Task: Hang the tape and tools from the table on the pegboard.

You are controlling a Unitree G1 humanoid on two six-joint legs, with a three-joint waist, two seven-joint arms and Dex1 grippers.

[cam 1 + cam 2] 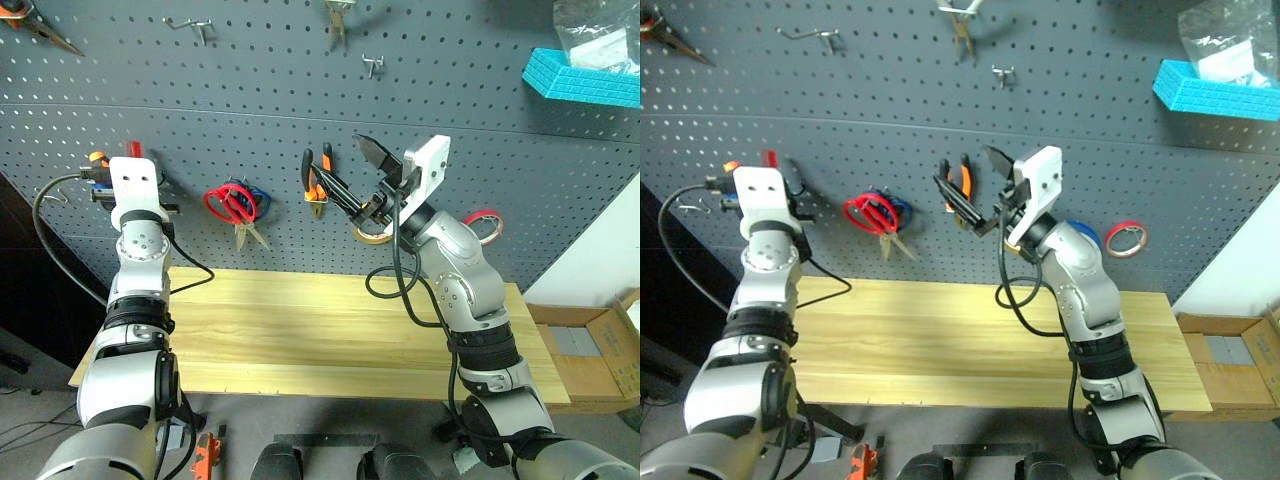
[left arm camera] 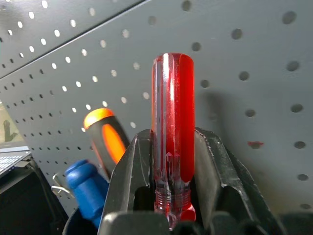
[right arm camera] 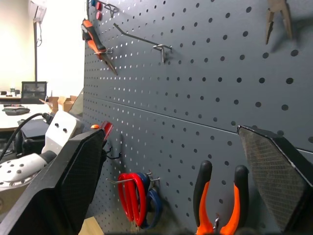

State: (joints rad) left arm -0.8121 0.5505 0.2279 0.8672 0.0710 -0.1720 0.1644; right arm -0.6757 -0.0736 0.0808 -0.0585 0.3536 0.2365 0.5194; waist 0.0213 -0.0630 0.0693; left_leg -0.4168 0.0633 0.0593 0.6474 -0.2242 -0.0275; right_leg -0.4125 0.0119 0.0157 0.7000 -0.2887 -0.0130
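Note:
I should open my left gripper, because in the left wrist view the clear red handle is upright beside the blue-handled screwdriver, over the holder.
My left gripper is shut on the screwdriver with the clear red handle. It holds the tool close against the pegboard, beside an orange-handled and a blue-handled screwdriver. Red-handled scissors hang on the board over a blue-handled pair. The orange-and-black pliers hang to their right. In front of the pliers my right gripper stands open and empty. A blue edge of the tape peeks out behind my right arm. The wooden table lies below.
A yellow roll and a thin red roll hang by my right arm. Higher up are bare hooks, more pliers and a turquoise basket. A cardboard box stands right of the table.

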